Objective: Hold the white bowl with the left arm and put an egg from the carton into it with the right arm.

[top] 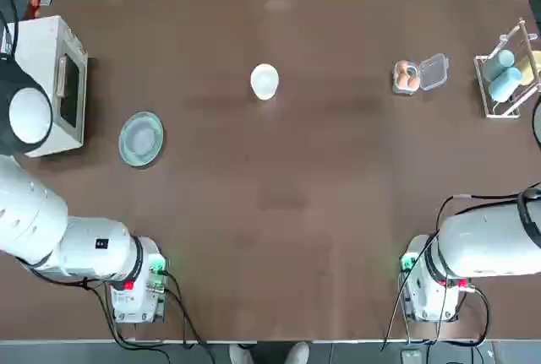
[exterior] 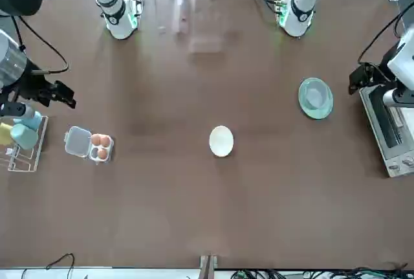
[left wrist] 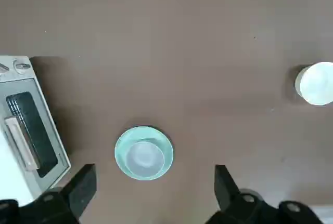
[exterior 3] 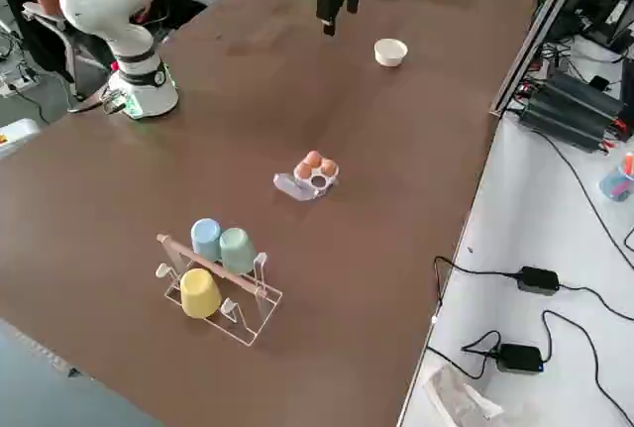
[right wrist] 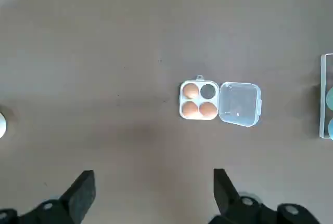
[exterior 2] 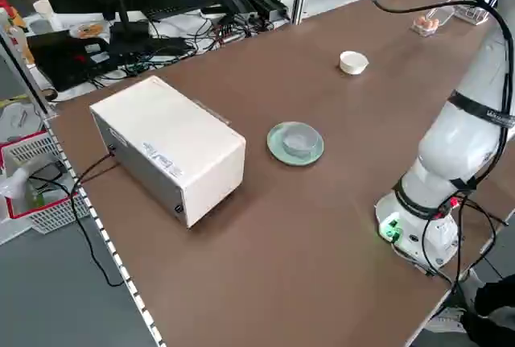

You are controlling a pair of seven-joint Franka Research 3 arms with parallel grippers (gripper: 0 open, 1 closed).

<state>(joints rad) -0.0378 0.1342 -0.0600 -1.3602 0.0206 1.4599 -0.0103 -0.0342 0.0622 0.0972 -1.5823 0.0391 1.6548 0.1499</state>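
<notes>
My right gripper will next grab the tan egg by its exposed upper sides, as the carton cups wrap each egg's lower half.
The white bowl [top: 265, 81] stands alone at the middle of the table's far half, nothing touching it. To its right lies the clear carton [top: 418, 75] with its lid folded open. The right wrist view shows three brown eggs [right wrist: 190, 91] in the carton [right wrist: 199, 100] and one empty cup. My right gripper [right wrist: 153, 173] hangs open high above the table, well short of the carton. The left gripper [left wrist: 153, 171] is also open and empty, raised over the left side with the bowl [left wrist: 316, 82] far off to one side.
A pale green glass dish [top: 141, 138] sits near the left, beside a white toaster oven [top: 51, 77] at the left edge. A white wire rack with blue and yellow cups [top: 507, 77] stands at the far right, close to the carton. Both arm bases are at the near edge.
</notes>
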